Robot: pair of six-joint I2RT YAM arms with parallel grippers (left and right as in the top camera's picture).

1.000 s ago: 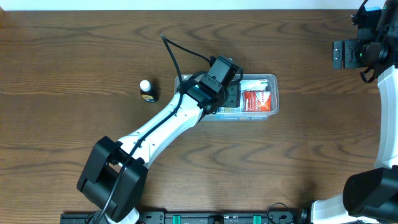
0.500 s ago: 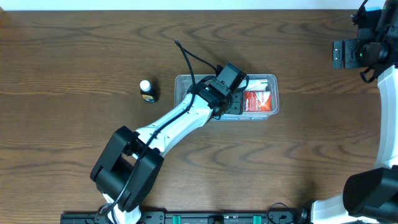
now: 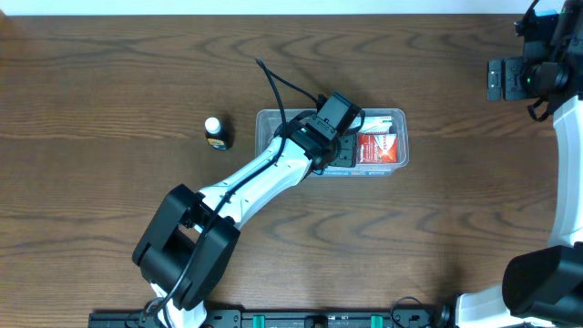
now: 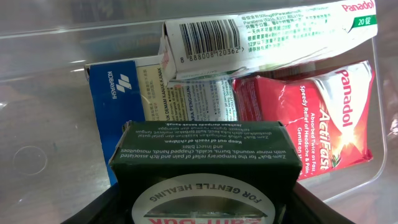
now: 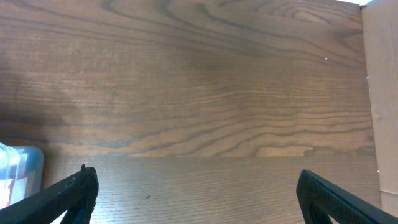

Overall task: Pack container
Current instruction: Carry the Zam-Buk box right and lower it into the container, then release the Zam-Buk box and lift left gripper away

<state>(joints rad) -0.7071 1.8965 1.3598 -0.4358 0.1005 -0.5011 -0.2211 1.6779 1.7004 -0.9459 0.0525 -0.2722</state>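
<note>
The Zam-Buk box [image 4: 202,158] lies over the blue-and-white box, beside the red pack [image 4: 311,118] inside the container, so it is time for my left gripper to let go now.
The clear plastic container [image 3: 399,118] sits at the table's middle. My left gripper [image 3: 339,144] is inside it, shut on a dark green Zam-Buk box [image 4: 202,158] held between its fingers. In the left wrist view the container [image 4: 43,106] holds a red Panadol ActiFast pack [image 4: 311,118], a green-and-white Panadol box [image 4: 261,34] and a blue-and-white box [image 4: 118,90]. The red pack also shows in the overhead view [image 3: 376,148]. My right gripper [image 5: 196,193] is open and empty over bare wood at the far right [image 3: 499,79].
A small dark bottle with a white cap [image 3: 215,131] stands left of the container. A corner of the container [image 5: 18,168] shows at the left edge of the right wrist view. A cardboard-coloured surface [image 5: 379,93] lies at that view's right edge.
Between one second and half a second ago my left gripper moved right, deeper into the container with the green box. Since then nothing has moved. The right arm is still.
</note>
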